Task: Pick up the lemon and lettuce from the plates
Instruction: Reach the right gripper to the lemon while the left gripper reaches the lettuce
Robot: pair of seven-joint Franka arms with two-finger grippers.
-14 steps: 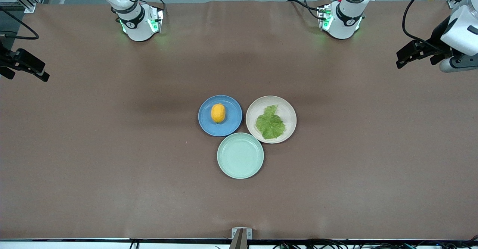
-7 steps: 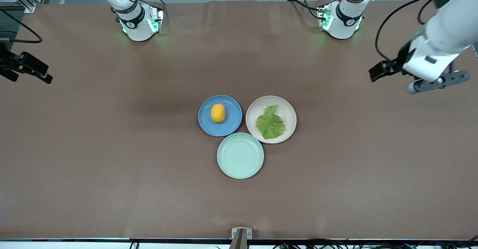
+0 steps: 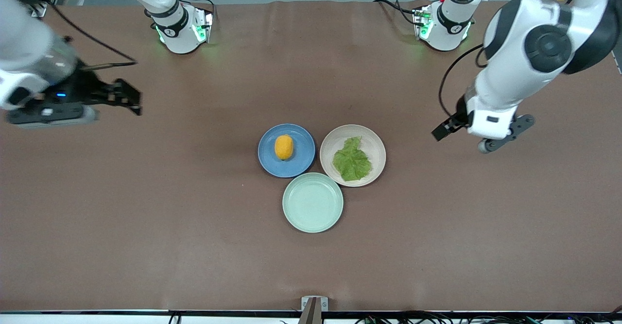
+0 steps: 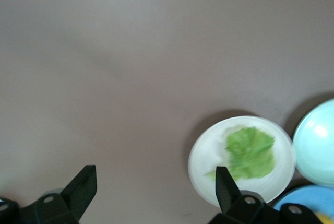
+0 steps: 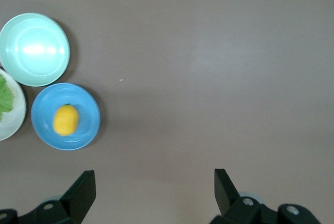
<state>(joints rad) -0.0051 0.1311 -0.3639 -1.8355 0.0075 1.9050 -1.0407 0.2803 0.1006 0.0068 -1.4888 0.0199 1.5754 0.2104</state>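
My right gripper will next grab the lemon by its rounded middle to pick the lemon from the blue plate.
The lemon lies on the blue plate at mid-table. The lettuce lies on the beige plate beside it, toward the left arm's end. My left gripper is open and empty, up over bare table toward the left arm's end from the beige plate. Its wrist view shows the lettuce by one fingertip. My right gripper is open and empty over bare table toward the right arm's end. Its wrist view shows the lemon on the blue plate.
An empty mint-green plate touches both plates, nearer to the front camera. It also shows in the left wrist view and in the right wrist view. Brown table surface surrounds the three plates.
Both arms have swung in from the table's ends toward the plates, the left gripper coming lower and closer to the beige plate. The plates, lemon and lettuce have not moved.
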